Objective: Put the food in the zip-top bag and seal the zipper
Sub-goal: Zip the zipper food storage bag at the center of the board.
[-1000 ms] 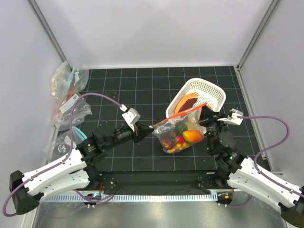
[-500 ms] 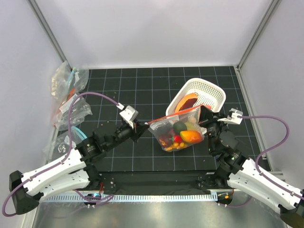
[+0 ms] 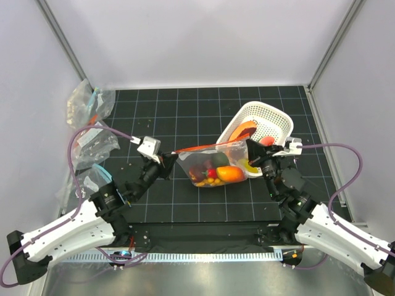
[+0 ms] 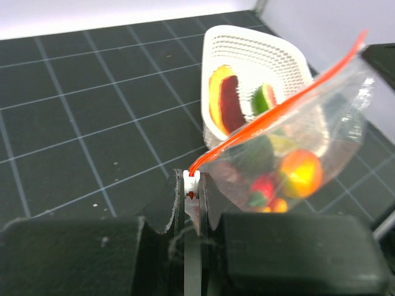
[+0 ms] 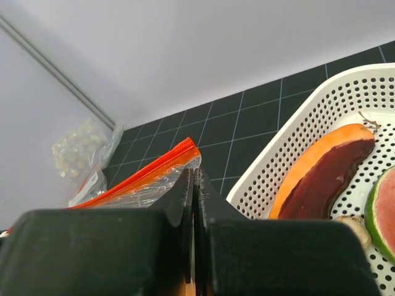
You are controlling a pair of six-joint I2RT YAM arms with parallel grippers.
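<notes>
The bag's slider end hangs above the mat with only air under it. My left gripper should keep holding the slider end and first lower it about 5 cm and move it about 5 cm outward before letting go, because it would drop short if I opened now.
The clear zip-top bag (image 3: 216, 165) hangs stretched between my two grippers above the mat. Inside it lies the food (image 3: 227, 174): an orange-yellow piece, a red one and dark green bits. My left gripper (image 3: 171, 158) is shut on the small white slider (image 4: 192, 184) at the left end of the red-orange zipper (image 4: 271, 117). The right gripper (image 3: 252, 153) is shut on the bag's other top corner (image 5: 176, 179), just below the zipper's end (image 5: 154, 174). The strip runs taut between the two.
A white lattice basket (image 3: 274, 120) leans behind the bag's right end, holding an orange-and-maroon slice (image 3: 245, 131) and a watermelon-like piece (image 4: 264, 98). Clear bags with teal marks (image 3: 89, 126) lie by the left wall. Walls close the mat on three sides.
My left gripper has drawn back to the left with the slider. The bag has shifted left and its zipper has stayed long and taut. The right gripper followed a little to the left.
</notes>
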